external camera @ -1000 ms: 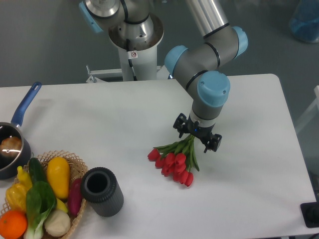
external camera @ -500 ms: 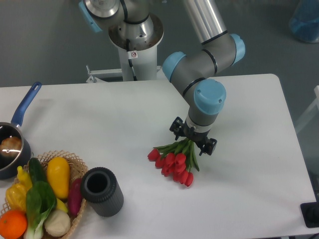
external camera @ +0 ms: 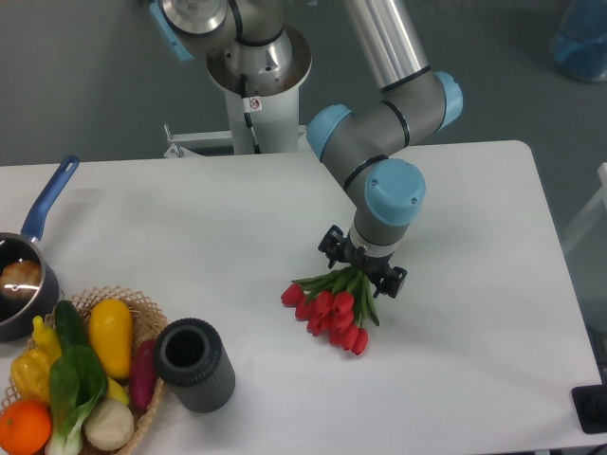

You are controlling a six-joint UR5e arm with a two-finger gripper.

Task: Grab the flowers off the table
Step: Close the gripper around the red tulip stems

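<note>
My gripper needs to pick up the flowers point(external camera: 331, 310), so it should grab them by their green stems next.
The flowers point(external camera: 331, 310), a bunch of red tulip buds with green leaves and stems, lie on the white table point(external camera: 190, 223) right of centre, buds pointing towards the front. My gripper point(external camera: 361, 268) points down over the stem end of the bunch, its black fingers spread to either side of the stems. It stands open, and the fingertips are partly hidden by the wrist above them. The bunch rests flat on the tabletop.
A black ribbed cylinder point(external camera: 194, 365) stands at the front left. Beside it a wicker basket point(external camera: 145, 310) holds vegetables and fruit, including a bok choy point(external camera: 71, 391). A dark pot with a blue handle point(external camera: 21, 284) sits at the left edge.
The gripper and wrist have shifted a little to the left and lower over the stems. The flowers have not moved.
</note>
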